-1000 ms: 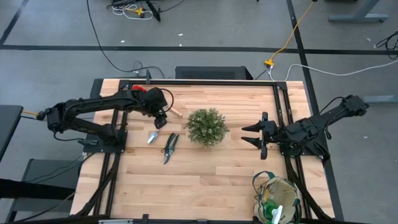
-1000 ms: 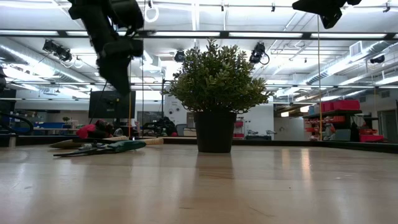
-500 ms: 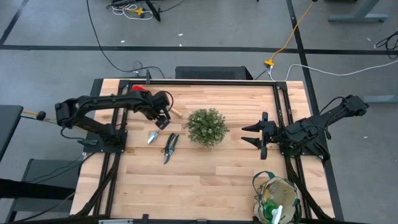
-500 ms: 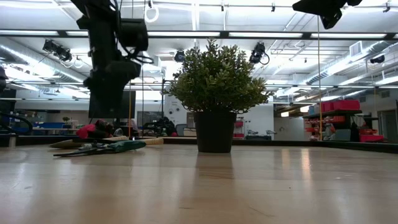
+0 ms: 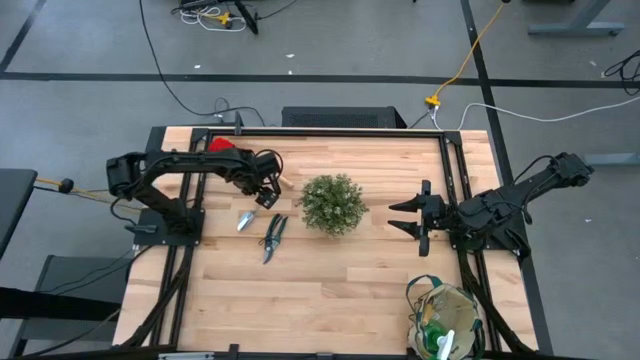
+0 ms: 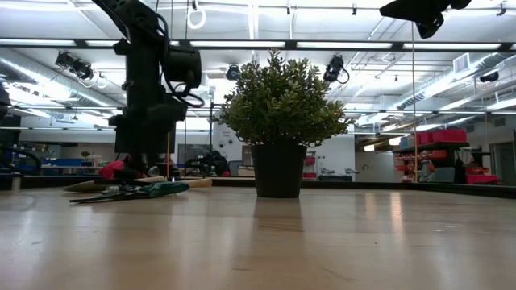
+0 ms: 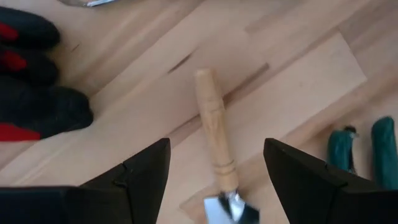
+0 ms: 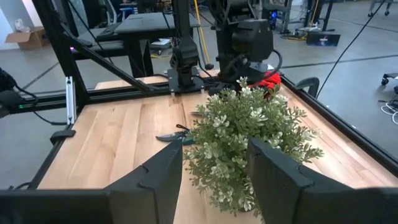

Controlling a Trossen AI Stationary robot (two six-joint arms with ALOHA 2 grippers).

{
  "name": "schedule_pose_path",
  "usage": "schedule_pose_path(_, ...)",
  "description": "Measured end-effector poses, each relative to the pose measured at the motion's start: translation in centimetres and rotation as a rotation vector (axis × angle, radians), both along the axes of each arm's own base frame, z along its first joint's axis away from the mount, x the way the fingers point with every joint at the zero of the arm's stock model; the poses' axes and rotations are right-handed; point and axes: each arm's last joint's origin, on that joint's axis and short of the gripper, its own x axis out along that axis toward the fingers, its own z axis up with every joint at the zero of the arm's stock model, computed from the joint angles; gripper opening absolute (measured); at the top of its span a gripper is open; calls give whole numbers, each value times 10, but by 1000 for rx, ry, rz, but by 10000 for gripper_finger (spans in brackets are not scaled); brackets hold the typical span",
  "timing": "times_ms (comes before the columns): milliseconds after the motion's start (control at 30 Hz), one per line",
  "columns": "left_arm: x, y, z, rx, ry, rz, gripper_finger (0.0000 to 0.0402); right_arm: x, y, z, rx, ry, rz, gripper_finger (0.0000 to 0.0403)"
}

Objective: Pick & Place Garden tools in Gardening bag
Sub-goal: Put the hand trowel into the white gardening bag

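The left gripper isn't ready to close yet, since bare wood shows between its fingers and the wooden handle below. It should come down first, then close on the handle.
A trowel with a wooden handle and a metal blade lies flat on the table. My left gripper hangs open just above it, pointing down, one finger on each side of the handle without touching. Green-handled pruning shears lie beside the trowel. Red and black gloves lie at the far left. The beige gardening bag stands at the near right corner with tools in it. My right gripper waits open, raised, to the right of the plant.
A bushy green potted plant stands mid-table between the two arms, close to the right of the tools. Black frame rails run along the table's left, right and far edges. Bare wood stretches across the near half of the table.
My left gripper has come down over the trowel's handle and rolled about its own axis while pointing down. It has stayed open. The trowel, shears and gloves have not moved.
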Motion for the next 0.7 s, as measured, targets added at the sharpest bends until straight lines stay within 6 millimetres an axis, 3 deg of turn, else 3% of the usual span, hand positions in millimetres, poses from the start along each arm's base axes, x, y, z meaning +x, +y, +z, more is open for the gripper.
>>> schedule_pose_path(400,10,5,-23,5,51,46,268,0,0,-1,-5,9,0,181)
schedule_pose_path(700,12,4,-25,-7,29,48,268,0,0,-1,-5,11,0,181)
